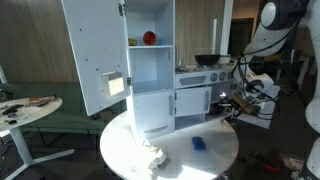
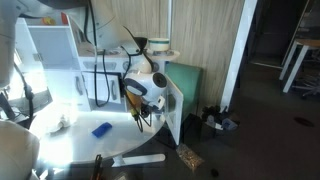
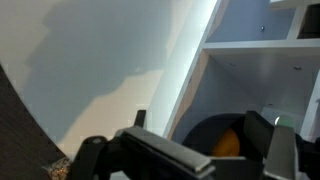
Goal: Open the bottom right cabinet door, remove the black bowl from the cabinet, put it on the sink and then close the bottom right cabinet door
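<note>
The black bowl (image 3: 205, 135) has to keep its base free for the sink. My gripper should next take hold of the bowl by its near rim.
My gripper (image 3: 201, 117) is open, with its fingers spread wide at the mouth of the bottom right compartment of the white toy kitchen (image 1: 150, 70). The black bowl (image 3: 205, 135) sits inside that compartment, just beyond and between the fingers, with an orange thing (image 3: 228, 143) in it. The white cabinet door (image 3: 110, 60) stands open to the right of the gripper in the second exterior view (image 2: 172, 108). In both exterior views the gripper (image 1: 232, 100) (image 2: 140, 95) is low at the kitchen's right end. The bowl is hidden in exterior view 2 but shows in exterior view 1.
The kitchen stands on a round white table (image 1: 225, 160). A blue object (image 1: 199, 143) (image 2: 101, 129) and a white crumpled thing (image 1: 150, 153) lie on it. The tall upper left door (image 1: 95, 55) hangs open. A dark pan (image 1: 207, 60) sits on the counter.
</note>
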Controlling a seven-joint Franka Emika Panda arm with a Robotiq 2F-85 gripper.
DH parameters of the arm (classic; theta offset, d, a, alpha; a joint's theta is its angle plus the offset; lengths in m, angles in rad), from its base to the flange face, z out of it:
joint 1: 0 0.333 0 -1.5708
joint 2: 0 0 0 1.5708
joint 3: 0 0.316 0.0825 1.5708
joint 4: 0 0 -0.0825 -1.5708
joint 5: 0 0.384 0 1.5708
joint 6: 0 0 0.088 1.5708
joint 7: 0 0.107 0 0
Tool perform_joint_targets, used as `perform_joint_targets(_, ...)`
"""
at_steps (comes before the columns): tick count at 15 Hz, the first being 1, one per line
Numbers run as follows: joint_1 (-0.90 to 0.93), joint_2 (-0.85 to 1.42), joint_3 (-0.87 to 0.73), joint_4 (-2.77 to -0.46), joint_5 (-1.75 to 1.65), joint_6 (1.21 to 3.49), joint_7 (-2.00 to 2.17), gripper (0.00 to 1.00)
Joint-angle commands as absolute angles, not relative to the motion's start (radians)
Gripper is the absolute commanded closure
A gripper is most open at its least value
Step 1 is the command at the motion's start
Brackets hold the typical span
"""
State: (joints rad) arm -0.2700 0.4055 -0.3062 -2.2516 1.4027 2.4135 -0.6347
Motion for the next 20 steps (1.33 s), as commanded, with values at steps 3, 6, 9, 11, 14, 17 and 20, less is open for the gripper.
perform_joint_targets(3,-0.304,0.534,-0.279,-2.106,1.442,2.441,-0.54,0.0)
perform_joint_targets(6,-0.311,0.568,-0.268,-2.071,1.465,2.447,-0.51,0.0)
perform_joint_targets(9,-0.31,0.586,-0.261,-2.051,1.5,2.457,-0.503,0.0)
perform_joint_targets(11,-0.309,0.591,-0.252,-2.052,1.556,2.478,-0.522,0.0)
perform_joint_targets(14,-0.295,0.595,-0.249,-2.054,1.658,2.53,-0.545,0.09)
perform_joint_targets(17,-0.281,0.583,-0.257,-2.059,1.717,2.55,-0.554,0.42)
perform_joint_targets(20,-0.277,0.576,-0.266,-2.068,1.765,2.558,-0.583,0.66)
